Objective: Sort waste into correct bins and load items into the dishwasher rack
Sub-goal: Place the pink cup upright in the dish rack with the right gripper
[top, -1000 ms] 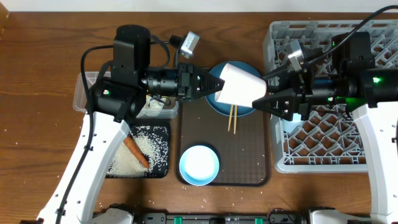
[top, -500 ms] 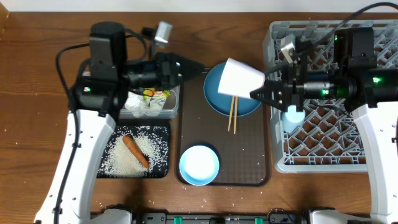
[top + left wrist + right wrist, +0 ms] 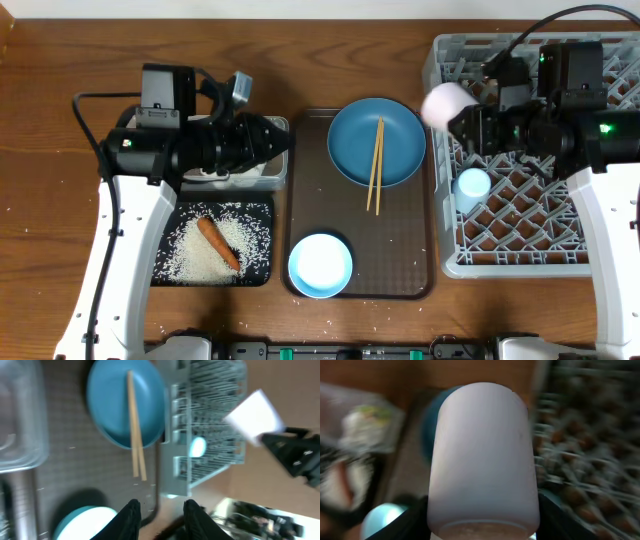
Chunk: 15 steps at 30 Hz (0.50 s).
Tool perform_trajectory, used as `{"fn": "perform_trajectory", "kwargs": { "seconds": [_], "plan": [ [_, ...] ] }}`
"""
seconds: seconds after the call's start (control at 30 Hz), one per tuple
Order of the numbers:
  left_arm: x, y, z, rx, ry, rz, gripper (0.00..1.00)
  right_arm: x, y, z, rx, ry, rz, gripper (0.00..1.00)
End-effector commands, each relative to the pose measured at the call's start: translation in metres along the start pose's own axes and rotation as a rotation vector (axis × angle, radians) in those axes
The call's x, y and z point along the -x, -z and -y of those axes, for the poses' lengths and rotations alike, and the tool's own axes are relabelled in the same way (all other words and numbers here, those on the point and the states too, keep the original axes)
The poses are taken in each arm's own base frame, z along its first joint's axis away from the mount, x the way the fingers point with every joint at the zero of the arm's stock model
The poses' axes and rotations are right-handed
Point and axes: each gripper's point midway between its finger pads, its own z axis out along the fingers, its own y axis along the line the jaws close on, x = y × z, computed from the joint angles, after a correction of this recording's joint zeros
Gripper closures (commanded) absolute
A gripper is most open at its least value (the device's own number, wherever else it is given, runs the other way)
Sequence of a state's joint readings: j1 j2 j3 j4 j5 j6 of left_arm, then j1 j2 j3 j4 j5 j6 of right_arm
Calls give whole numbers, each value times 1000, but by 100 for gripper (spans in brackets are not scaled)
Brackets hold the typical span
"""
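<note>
The robot's right gripper should keep holding the pink cup and first lower it about 12 cm and move it about 7 cm to the right, into the open slots, because the cup would fall onto the rack's rim if the gripper opened now.
My right gripper (image 3: 458, 112) is shut on the pink cup (image 3: 445, 103), held in the air at the left rim of the grey dishwasher rack (image 3: 530, 255); the cup (image 3: 482, 455) fills the right wrist view. A light blue cup (image 3: 472, 185) stands in the rack. My left gripper (image 3: 280, 140) hangs open and empty above the clear tub (image 3: 278, 178), its fingers (image 3: 131, 517) apart. Two chopsticks (image 3: 376, 165) lie across the blue plate (image 3: 350, 140). The white-blue bowl (image 3: 320, 265) sits in front of it. A carrot (image 3: 217, 243) and rice (image 3: 245, 240) lie in the black tray (image 3: 265, 208). The wrapper (image 3: 367, 425) is blurred.
The plate and bowl rest on a dark brown serving tray (image 3: 400, 240) between the bins and the rack. Loose rice grains speckle the wooden table (image 3: 60, 240) near the front left. The left arm covers most of the clear tub.
The left gripper let go of the pink cup and pulled back left over the tub. The right gripper carried the cup to the right, up to the rack's edge.
</note>
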<state>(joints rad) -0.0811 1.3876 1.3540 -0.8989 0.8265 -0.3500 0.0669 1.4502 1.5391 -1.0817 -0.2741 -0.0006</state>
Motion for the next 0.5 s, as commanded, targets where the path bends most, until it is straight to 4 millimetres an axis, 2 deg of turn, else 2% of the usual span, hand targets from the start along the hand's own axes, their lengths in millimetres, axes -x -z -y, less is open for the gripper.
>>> {"fn": "perform_trajectory", "kwargs": {
  "seconds": [0.0,0.23,0.47],
  "plan": [
    [1,1,-15,89,-78,13,69,6,0,27,-186,-38,18,56],
    [-8,-1,-21,101,-93,-21,69,3,-41,46,-227,-53,-64,55],
    [-9,-1,-21,101,-109,-24,69,-5,-74,76,-287,-109,-142,57]
  ]
}}
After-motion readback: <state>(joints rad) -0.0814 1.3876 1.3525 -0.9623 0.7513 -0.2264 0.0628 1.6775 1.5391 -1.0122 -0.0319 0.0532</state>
